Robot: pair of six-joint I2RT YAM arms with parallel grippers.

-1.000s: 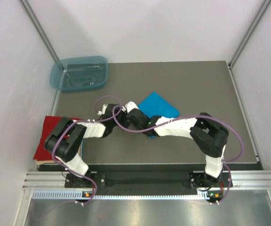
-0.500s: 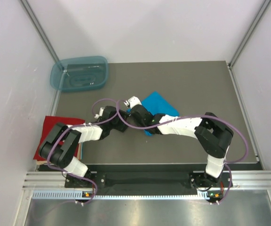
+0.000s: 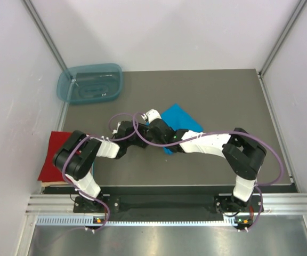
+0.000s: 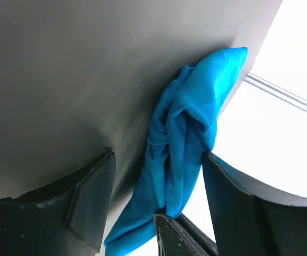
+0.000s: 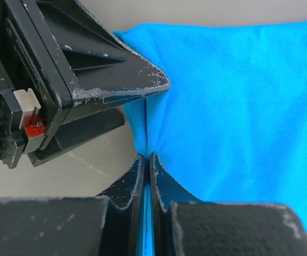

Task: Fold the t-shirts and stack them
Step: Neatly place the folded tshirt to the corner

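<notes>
I need to grab the blue t-shirt's gathered edge (image 4: pixel 167 148) with my left gripper. My right gripper can then let go and take another corner, so that both can lay it flat on the red t-shirt.
The turquoise-blue t-shirt (image 3: pixel 181 118) lies folded near the middle of the table. My right gripper (image 5: pixel 147 158) is shut on its left edge, and the cloth bunches into a pleat at the fingertips. From the left, my left gripper (image 4: pixel 158 160) stands open, its fingers (image 4: pixel 92 192) on either side of that hanging, gathered cloth (image 4: pixel 188 133) without pinching it. In the top view both grippers meet at the shirt's left corner (image 3: pixel 161 121), the left gripper (image 3: pixel 142 138) just left of the right gripper (image 3: pixel 154 127). The red t-shirt (image 3: pixel 51 158) lies folded flat at the table's left edge.
A translucent blue-green tub (image 3: pixel 89 83) sits at the back left corner. The enclosure's white walls run along both sides and the back. The two forearms and their purple cables (image 3: pixel 127 120) cross the middle of the table (image 3: pixel 233 101).
My left gripper has swung right, to the shirt corner that the right gripper holds. The right gripper has shifted slightly right and away with the cloth. Left jaws stay wide.
</notes>
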